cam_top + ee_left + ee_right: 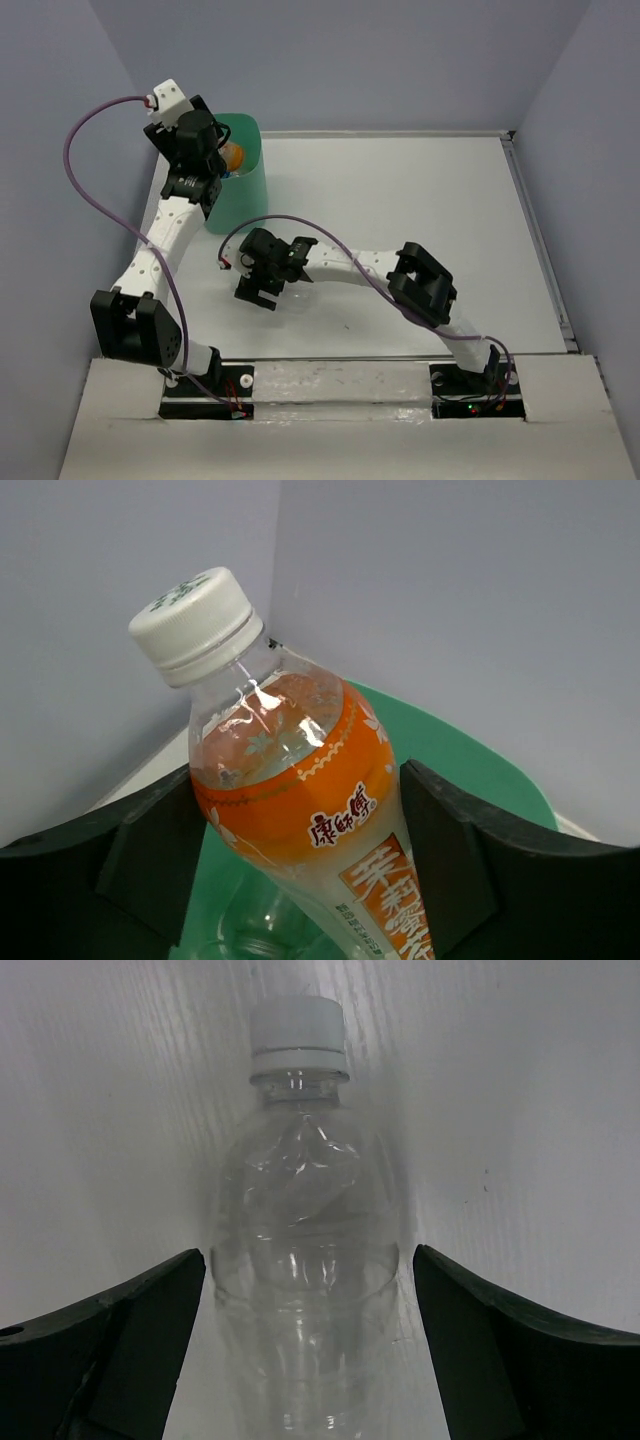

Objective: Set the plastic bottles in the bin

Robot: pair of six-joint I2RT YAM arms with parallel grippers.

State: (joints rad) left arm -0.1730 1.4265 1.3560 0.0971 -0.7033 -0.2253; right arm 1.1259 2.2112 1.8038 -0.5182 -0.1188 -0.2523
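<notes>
The clear bottle would stay lying on the tabletop if I lifted my right gripper now, because there are thin gaps between the bottle and my right gripper's open fingers.
My left gripper (pixel 218 160) is over the mint-green bin (pixel 245 190) at the table's far left. It is letting go of an orange-labelled plastic bottle (pixel 300 770) with a white cap, which shows as an orange patch in the top view (pixel 232 155). In the left wrist view the bin (pixel 450 750) lies below, with a clear bottle (pixel 250 930) inside it. My right gripper (pixel 258 292) points down at the table's near middle. It is open, with its fingers on either side of a clear white-capped bottle (pixel 300 1220) lying on the table, a gap at each side.
Grey walls close the table on the left, back and right. The bin stands close to the back-left corner. A purple cable loops from each arm. The right arm's elbow (pixel 425 285) sits over the table's near right.
</notes>
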